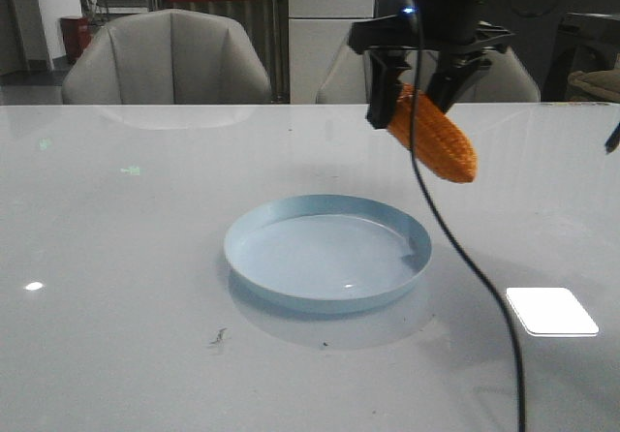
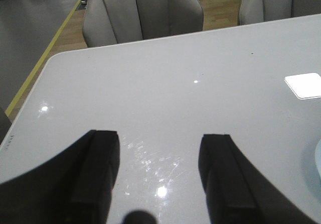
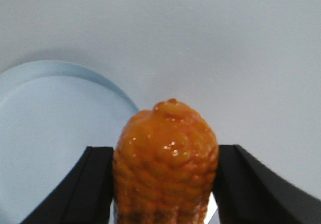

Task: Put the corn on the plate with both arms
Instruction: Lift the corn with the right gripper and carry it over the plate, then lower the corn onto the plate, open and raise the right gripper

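My right gripper should keep holding the orange corn until it has moved about 8 cm across, over the plate, and about 7 cm down, and only then let go, because the corn is still hanging behind and to the side of the pale blue plate point(image 1: 254, 229).
My right gripper point(image 1: 415, 91) is shut on the corn point(image 1: 438, 139), an orange bumpy cob, and holds it in the air behind and to the right of the plate point(image 1: 254, 229), tip slanting down to the right. In the right wrist view the corn point(image 3: 166, 158) sits between both fingers point(image 3: 90, 189), with the pale blue plate point(image 3: 108, 88) below to one side. My left gripper point(image 2: 159, 171) is open and empty over bare table; it does not show in the front view.
A bright white rectangle of reflected light point(image 1: 551, 311) lies on the table right of the plate. A black cable point(image 1: 455, 248) hangs from the right arm past the plate's right side. Grey chairs point(image 1: 167, 59) stand behind the table's far edge.
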Robot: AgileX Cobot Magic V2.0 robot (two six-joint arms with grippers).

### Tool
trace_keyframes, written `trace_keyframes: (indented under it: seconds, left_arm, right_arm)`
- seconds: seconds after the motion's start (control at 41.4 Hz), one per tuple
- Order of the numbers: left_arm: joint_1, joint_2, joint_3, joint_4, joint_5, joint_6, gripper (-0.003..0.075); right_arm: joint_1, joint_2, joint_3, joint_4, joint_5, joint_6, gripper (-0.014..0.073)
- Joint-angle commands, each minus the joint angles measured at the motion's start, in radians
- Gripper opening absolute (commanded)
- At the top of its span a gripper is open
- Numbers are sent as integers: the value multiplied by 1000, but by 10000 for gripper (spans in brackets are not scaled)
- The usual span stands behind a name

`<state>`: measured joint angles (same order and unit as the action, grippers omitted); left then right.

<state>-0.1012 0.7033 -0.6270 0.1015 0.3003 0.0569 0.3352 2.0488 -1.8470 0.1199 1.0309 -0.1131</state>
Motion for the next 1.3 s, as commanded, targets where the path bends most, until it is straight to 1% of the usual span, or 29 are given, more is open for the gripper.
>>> trace_keyframes:
  seconds: [0.0, 0.121, 0.169, 0.29, 0.411, 0.507, 0.604, 0.894, 1.28]
  left_arm:
    - [3, -3, -30, -9, -89, -12, 422]
    - [3, -3, -30, -9, -89, -12, 422]
    - [3, -3, -30, -9, -89, -12, 422]
    - [3, -3, -30, -9, -89, -12, 422]
    - [3, -3, -30, -9, -89, -12, 422]
    - [3, -3, -30, -9, -89, -12, 422]
    - [3, -3, -30, -9, -89, -12, 422]
    - [3, -3, -30, -9, -89, -12, 422]
    - [3, -3, -30, -9, -89, -12, 422]
  right_arm:
    - [48, -41, -36, 9, -35, -9, 275]
    - [94, -6, -36, 10, -25, -9, 280]
    - [109, 11, -36, 10, -18, -9, 300]
    - [139, 48, -36, 10, -3, -9, 384]
    - [152, 71, -36, 10, 1, -9, 458]
    - [153, 87, -36, 10, 1, -9, 497]
    - [153, 98, -36, 14, 9, -9, 518]
    - [153, 105, -36, 50, -4, -9, 518]
    - [153, 105, -36, 58, -48, -9, 517]
